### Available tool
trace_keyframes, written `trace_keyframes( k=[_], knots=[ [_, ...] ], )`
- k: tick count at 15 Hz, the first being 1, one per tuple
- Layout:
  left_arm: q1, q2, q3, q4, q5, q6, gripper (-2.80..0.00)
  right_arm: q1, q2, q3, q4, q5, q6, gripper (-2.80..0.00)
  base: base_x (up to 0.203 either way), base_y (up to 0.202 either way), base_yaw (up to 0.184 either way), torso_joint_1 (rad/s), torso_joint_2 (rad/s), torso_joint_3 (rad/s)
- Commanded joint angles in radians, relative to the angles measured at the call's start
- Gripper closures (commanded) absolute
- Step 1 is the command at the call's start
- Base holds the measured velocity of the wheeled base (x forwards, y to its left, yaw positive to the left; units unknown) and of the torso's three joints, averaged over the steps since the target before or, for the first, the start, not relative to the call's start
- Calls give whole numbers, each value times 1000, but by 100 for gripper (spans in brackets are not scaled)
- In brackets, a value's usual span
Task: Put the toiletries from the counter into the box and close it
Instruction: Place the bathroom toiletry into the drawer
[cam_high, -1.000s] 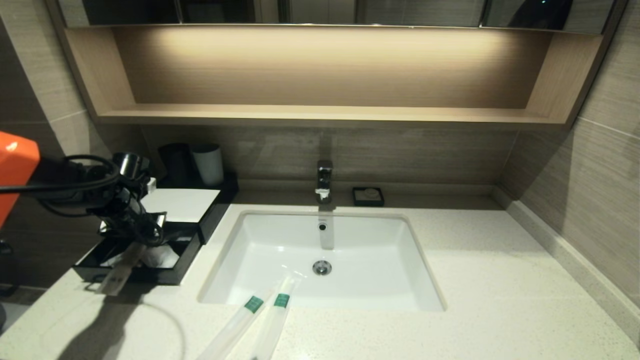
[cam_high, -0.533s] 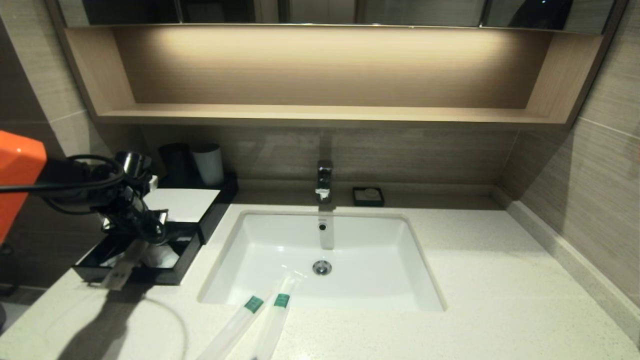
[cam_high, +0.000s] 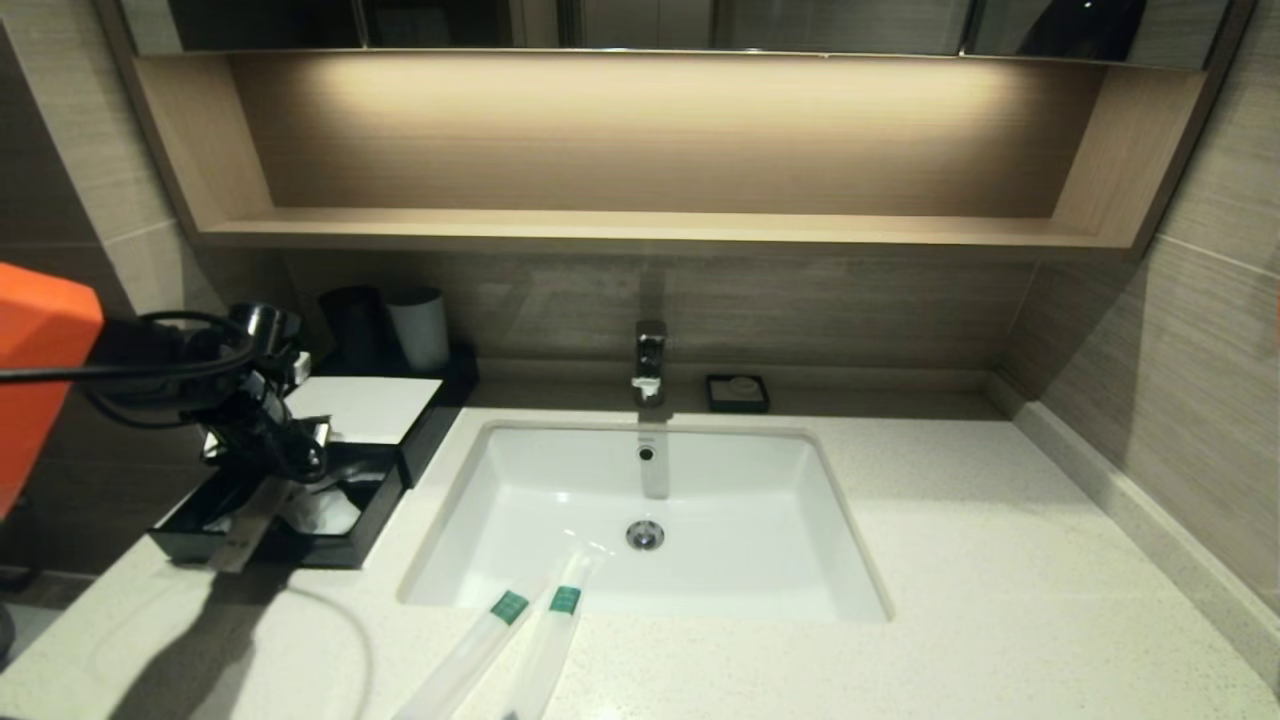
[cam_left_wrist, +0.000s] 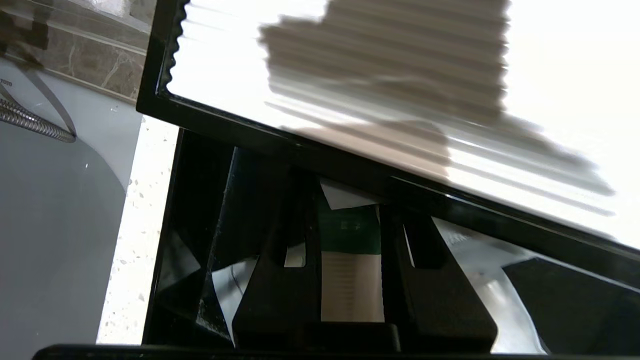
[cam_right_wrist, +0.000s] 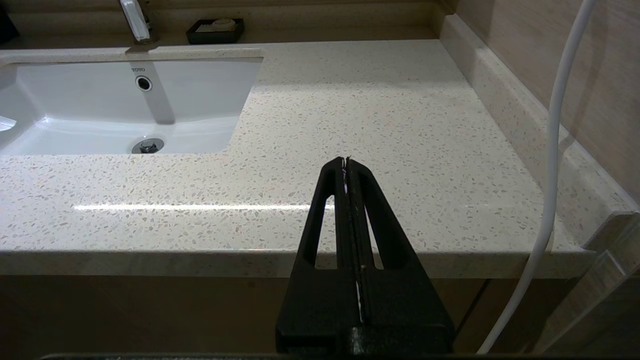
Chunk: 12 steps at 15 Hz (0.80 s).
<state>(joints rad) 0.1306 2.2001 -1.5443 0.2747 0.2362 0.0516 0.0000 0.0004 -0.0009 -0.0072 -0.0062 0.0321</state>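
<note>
The sachet's lower end is over the drawer's front side, so the sachet would lie only partly inside, with that end sticking out. It is now time for my left gripper to release the sachet.
My left gripper (cam_high: 292, 466) is over the open black drawer (cam_high: 180, 542) of the box, just in front of its white top panel (cam_high: 362, 405). It is shut on one translucent sachet (cam_high: 243, 530), which slants down over the drawer's front wall. In the left wrist view the sachet (cam_left_wrist: 350, 285) lies between the fingers of the gripper (cam_left_wrist: 350, 216), green band toward the panel (cam_left_wrist: 350, 75). Two more sachets (cam_high: 470, 648) (cam_high: 545, 650) lie on the counter (cam_high: 950, 600) at the front, tips over the sink rim. My right gripper (cam_right_wrist: 346, 161) is shut and empty, parked above and just in front of the counter's front edge.
The white sink (cam_high: 560, 470) with a chrome faucet (cam_high: 649, 360) is set in the middle. A small black soap dish (cam_high: 737, 392) sits behind it. A black cup (cam_high: 350, 325) and a white cup (cam_high: 418, 328) stand behind the box. White wrapped items (cam_high: 325, 515) lie in the drawer.
My left gripper has moved a little away from me over the drawer, drawing the sachet's hanging end up off the counter onto the drawer's front wall. The other two sachets have not moved.
</note>
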Motion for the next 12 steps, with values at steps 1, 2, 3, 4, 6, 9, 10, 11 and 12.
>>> trace_keyframes(
  k=[1,2,3,4,6,9,10,11,12],
  knots=[
    [0,12,-5,-8,2,-1,0,0,1,1,0,0,0,0,0,0,0,0,0,0],
    [0,10,-5,-9,2,-2,0,0,1,1,0,0,0,0,0,0,0,0,0,0],
    [0,7,-5,-9,3,-2,0,0,1,1,0,0,0,0,0,0,0,0,0,0],
    [0,4,-5,-11,3,-4,0,0,1,-1,0,0,0,0,0,0,0,0,0,0],
    [0,-3,-4,-10,3,-4,0,0,1,0,0,0,0,0,0,0,0,0,0,0],
    [0,-29,7,-2,3,-12,-280,0,1,1,0,0,0,0,0,0,0,0,0,0],
    [0,-42,16,-2,3,-11,-280,0,1,1,0,0,0,0,0,0,0,0,0,0],
    [0,-54,28,-2,3,-10,-280,0,1,0,0,0,0,0,0,0,0,0,0,0],
    [0,-65,40,-2,3,-10,-280,0,1,0,0,0,0,0,0,0,0,0,0,0]
  ],
)
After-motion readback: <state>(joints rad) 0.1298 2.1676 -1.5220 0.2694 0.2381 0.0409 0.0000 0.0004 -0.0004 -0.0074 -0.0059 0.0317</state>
